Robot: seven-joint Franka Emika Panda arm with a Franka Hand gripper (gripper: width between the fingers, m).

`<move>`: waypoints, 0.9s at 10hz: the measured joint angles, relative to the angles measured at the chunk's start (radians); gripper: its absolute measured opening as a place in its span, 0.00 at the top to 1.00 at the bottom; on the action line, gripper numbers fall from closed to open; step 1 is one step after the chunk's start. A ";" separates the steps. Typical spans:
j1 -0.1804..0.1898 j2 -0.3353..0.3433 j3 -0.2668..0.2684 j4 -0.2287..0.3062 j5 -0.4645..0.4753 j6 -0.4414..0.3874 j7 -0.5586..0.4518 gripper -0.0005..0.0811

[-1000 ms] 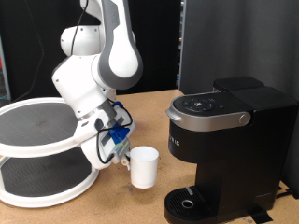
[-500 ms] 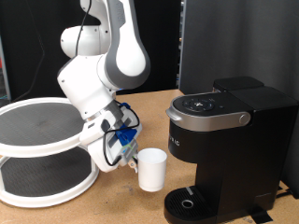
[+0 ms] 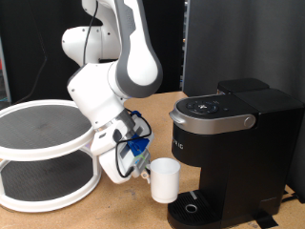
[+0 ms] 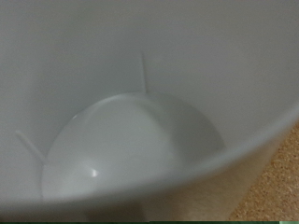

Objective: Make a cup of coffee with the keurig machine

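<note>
The cup's base is short, beside the drip tray's edge, and would miss now. My gripper should keep holding the white cup (image 3: 165,178) and move it about 6 cm across, over the drip tray (image 3: 192,209), and about 2 cm down before letting go.
The white cup (image 3: 165,178) hangs at the end of my gripper (image 3: 145,171), which is shut on its handle side and holds it just above the wooden table. The cup is right beside the front of the black keurig machine (image 3: 238,143), close to the round drip tray base (image 3: 193,208), at the exterior view's bottom centre. The machine's grey-handled lid (image 3: 214,113) is down. In the wrist view the cup's empty white inside (image 4: 131,140) fills the picture, and the fingers do not show.
A white two-tier round rack (image 3: 38,134) stands at the exterior view's left, close behind the arm. A black panel (image 3: 224,43) rises behind the machine. The wooden table (image 3: 162,103) runs to the back.
The gripper has carried the cup towards the exterior view's right and slightly down, from beside the rack to the front of the machine near its drip tray.
</note>
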 joint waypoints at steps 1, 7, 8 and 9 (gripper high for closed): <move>0.002 0.006 0.012 0.004 0.008 0.000 -0.007 0.90; 0.023 0.028 0.081 0.014 0.123 0.032 -0.066 0.90; 0.024 0.036 0.090 0.023 0.144 0.044 -0.074 0.90; 0.025 0.046 0.097 0.034 0.160 0.052 -0.083 0.90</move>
